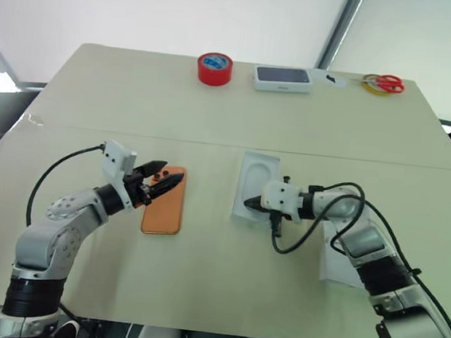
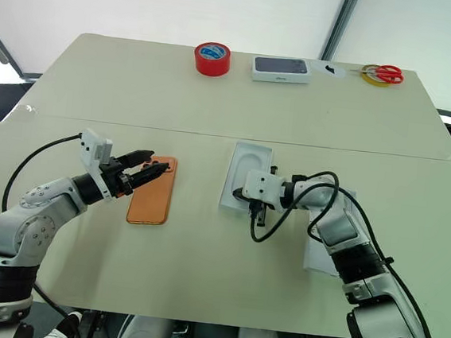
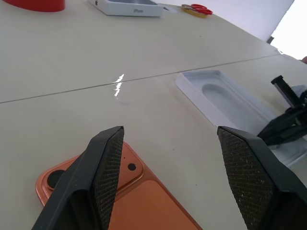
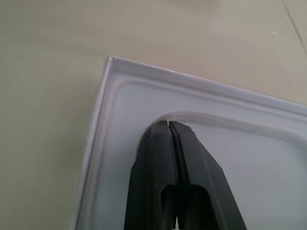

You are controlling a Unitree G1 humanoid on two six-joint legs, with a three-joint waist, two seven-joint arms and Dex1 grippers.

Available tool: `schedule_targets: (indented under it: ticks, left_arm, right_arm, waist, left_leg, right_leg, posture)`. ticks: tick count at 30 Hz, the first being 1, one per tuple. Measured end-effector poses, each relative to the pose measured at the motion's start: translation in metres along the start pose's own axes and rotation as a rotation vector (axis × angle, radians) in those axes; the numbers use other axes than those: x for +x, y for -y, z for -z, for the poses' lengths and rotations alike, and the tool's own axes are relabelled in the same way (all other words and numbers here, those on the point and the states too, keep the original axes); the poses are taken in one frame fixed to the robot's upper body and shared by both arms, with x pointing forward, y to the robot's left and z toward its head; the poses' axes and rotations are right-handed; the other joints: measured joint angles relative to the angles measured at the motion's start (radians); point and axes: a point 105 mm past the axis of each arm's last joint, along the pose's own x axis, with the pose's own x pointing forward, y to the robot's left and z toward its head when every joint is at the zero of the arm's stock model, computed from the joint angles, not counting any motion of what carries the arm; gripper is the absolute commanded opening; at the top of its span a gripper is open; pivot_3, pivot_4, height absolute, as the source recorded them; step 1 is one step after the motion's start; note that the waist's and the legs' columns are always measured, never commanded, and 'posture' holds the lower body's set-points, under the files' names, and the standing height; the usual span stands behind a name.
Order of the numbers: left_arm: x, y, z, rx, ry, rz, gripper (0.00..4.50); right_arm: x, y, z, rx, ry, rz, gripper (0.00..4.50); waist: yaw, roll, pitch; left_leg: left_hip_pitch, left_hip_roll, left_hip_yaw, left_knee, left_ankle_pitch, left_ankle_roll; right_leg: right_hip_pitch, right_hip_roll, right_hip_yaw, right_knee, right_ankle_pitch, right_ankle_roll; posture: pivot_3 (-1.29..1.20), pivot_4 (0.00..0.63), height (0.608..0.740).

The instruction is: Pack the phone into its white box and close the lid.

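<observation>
I next need to grab the orange phone (image 1: 163,211) with my left gripper at the middle of its long edge. The phone lies long and flat, and this will keep both ends level.
The orange phone (image 1: 163,211) lies back up on the table at the left, its camera lenses (image 3: 129,167) at the far end. My left gripper (image 1: 172,172) hovers open just over that end, with nothing between its fingers (image 3: 108,163). The white box (image 1: 254,186) lies in the middle, and its tray with an oval recess (image 3: 225,93) faces up. My right gripper (image 4: 169,123) is shut and empty, its tips resting in the tray near its front corner. A flat white piece (image 1: 336,263) lies under my right forearm. I cannot tell whether it is the lid.
Along the table's far edge stand a red tape roll (image 1: 214,68), a white box with a dark grey top (image 1: 282,79) and red scissors (image 1: 387,83). A seam (image 1: 212,144) crosses the tabletop beyond the phone and tray.
</observation>
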Motion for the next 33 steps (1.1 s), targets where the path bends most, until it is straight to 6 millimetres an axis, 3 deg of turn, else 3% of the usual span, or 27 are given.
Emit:
schedule_targets:
  ticks: [7, 13, 15, 20, 26, 33]
  left_arm:
    - [0.001, -0.003, -0.005, 0.012, 0.003, 0.001, 3.26]
    - [-0.003, -0.008, -0.005, -0.035, -0.007, -0.008, 3.26]
    - [-0.011, -0.011, -0.003, -0.105, -0.041, -0.007, 3.26]
    - [-0.042, -0.028, -0.004, -0.305, -0.093, -0.031, 3.26]
    - [-0.071, -0.046, 0.015, -0.503, -0.181, -0.116, 3.26]
    - [-0.067, -0.039, 0.035, -0.575, -0.204, -0.100, 3.26]
  right_arm:
    - [-0.010, -0.019, -0.002, -0.017, 0.013, -0.107, 0.05]
    - [-0.011, -0.019, -0.003, -0.016, 0.020, -0.110, 0.05]
    - [-0.010, -0.008, -0.008, -0.002, 0.045, -0.069, 0.05]
    - [-0.010, 0.037, -0.044, -0.022, 0.152, 0.094, 0.05]
    - [0.036, 0.034, -0.076, 0.010, 0.234, 0.080, 0.05]
    - [0.088, 0.017, -0.074, 0.013, 0.130, -0.017, 0.05]
  waist:
    - [0.002, 0.000, 0.000]
    - [0.001, 0.000, 0.000]
    - [-0.002, 0.000, 0.000]
    - [-0.006, 0.000, 0.001]
    - [-0.002, 0.000, 0.000]
    - [-0.005, 0.000, 0.000]
  left_leg:
    - [0.000, 0.000, 0.000, 0.000, 0.000, 0.000]
    - [0.000, 0.000, 0.000, 0.000, 0.000, 0.000]
    - [0.000, 0.000, 0.000, 0.000, 0.000, 0.000]
    - [0.000, 0.001, 0.000, -0.001, 0.000, 0.000]
    - [-0.001, -0.001, 0.000, -0.001, 0.000, 0.000]
    - [-0.001, -0.002, 0.000, -0.001, 0.000, -0.001]
  right_leg:
    - [0.000, 0.000, 0.000, 0.000, 0.000, 0.000]
    - [0.000, 0.000, 0.000, 0.000, 0.000, 0.000]
    - [-0.001, 0.000, 0.000, 0.000, 0.000, 0.000]
    - [-0.002, 0.000, 0.000, 0.001, 0.000, 0.000]
    - [-0.004, -0.001, 0.000, 0.003, 0.000, 0.000]
    - [-0.006, -0.002, 0.000, 0.006, 0.000, -0.001]
  posture:
    - [0.00, 0.150, 0.730]
    - [0.00, 0.150, 0.730]
    - [0.00, 0.150, 0.730]
    - [0.00, 0.150, 0.730]
    - [0.00, 0.150, 0.730]
    - [0.00, 0.150, 0.730]
